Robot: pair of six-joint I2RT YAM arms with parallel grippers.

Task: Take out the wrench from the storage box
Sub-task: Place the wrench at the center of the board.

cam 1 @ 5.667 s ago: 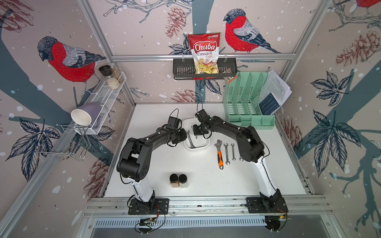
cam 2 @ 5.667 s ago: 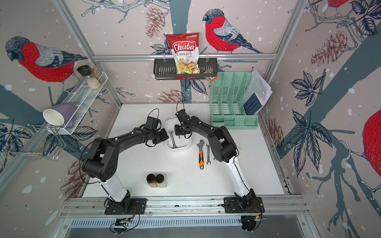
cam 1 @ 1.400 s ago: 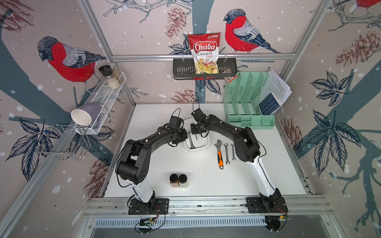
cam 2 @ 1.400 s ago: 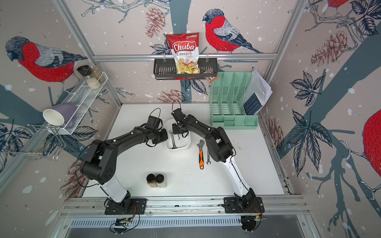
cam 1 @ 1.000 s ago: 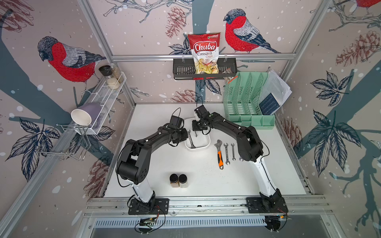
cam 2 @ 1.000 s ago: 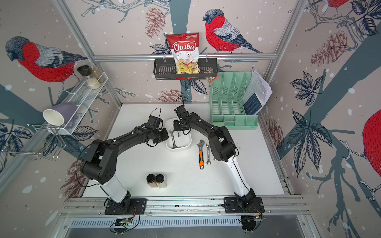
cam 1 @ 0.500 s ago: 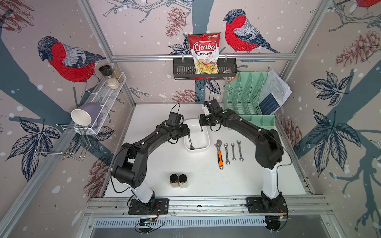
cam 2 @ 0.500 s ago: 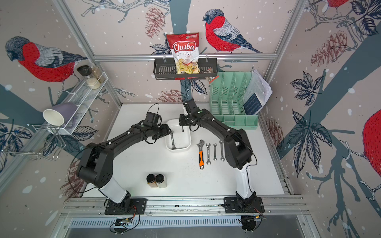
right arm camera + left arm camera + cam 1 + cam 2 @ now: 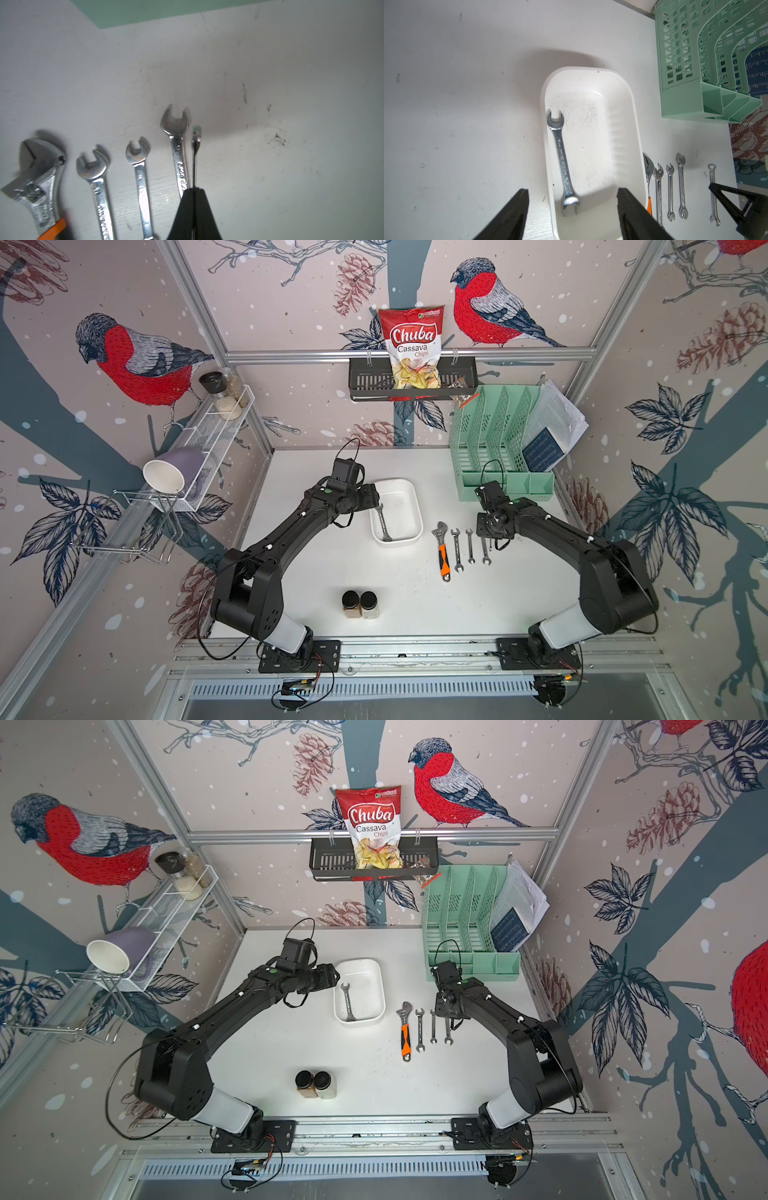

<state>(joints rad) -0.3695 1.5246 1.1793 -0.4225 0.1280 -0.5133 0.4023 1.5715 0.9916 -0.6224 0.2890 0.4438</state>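
The nearest small wrench is beside the slim wrench, which is still above the table, so the held wrench would drop onto the table if the right gripper opened now. The right gripper should lower the held wrench about 6 cm and move it about 1 cm back toward its own base first, then let go.
The storage box is a shallow white tray at mid-table. One silver open-ended wrench lies along its left side. My left gripper stands open at the box's left rim, one finger outside the wall and one over the inside, holding nothing. My right gripper is shut on a slim wrench, held edge-on. It is low over the table, just right of the row of wrenches.
On the table right of the box lie an orange-handled adjustable wrench and three small wrenches. A mint-green file organiser stands at the back right. Two spice jars stand near the front. Shelves hang on the back and left walls.
My right arm has swung from the box to the right, carrying the slim wrench to beside the row. My left gripper has opened at the box's left rim.
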